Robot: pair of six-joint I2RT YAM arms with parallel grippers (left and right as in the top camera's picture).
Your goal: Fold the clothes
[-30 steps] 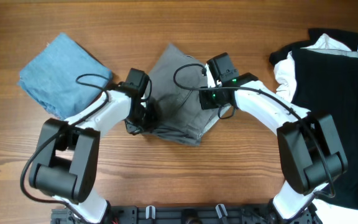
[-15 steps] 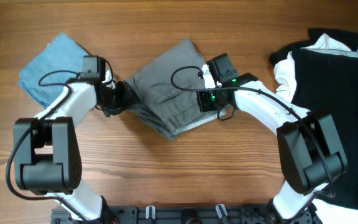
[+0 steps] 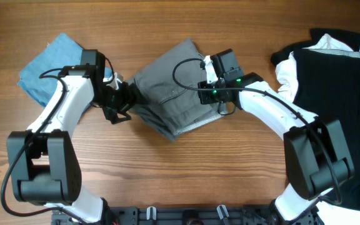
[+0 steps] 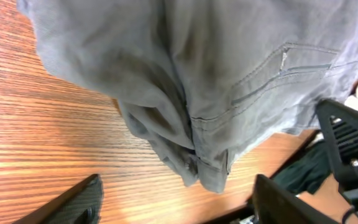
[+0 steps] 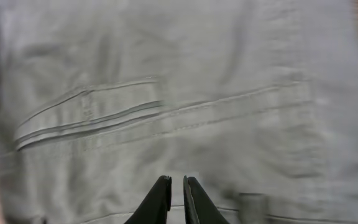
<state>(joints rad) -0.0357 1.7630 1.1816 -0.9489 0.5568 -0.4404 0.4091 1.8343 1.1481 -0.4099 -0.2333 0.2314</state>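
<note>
My left gripper should next grab the grey folded garment [image 3: 167, 87] by its edge nearest the folded blue cloth. I will then stack the garment there.
A grey folded garment [image 3: 167, 87] lies mid-table, its pocket seams up [image 5: 92, 118]. My left gripper [image 3: 124, 103] sits at the garment's left edge and is open. In the left wrist view its fingers [image 4: 79, 202] stand wide apart over the wood, with the garment's bunched hem [image 4: 197, 162] just ahead of them and untouched. My right gripper [image 3: 212, 99] hovers over the garment's right part. Its fingertips [image 5: 160, 193] are nearly together, and no cloth shows between them.
A folded blue cloth [image 3: 52, 72] lies at the back left, close behind the left arm. A heap of black and white clothes [image 3: 336, 75] covers the right end of the table. Bare wood [image 3: 180, 169] runs along the front.
The left gripper pulled the garment's edge to the left, then opened and let it go. The garment shifted and turned. The right gripper stayed almost in place.
</note>
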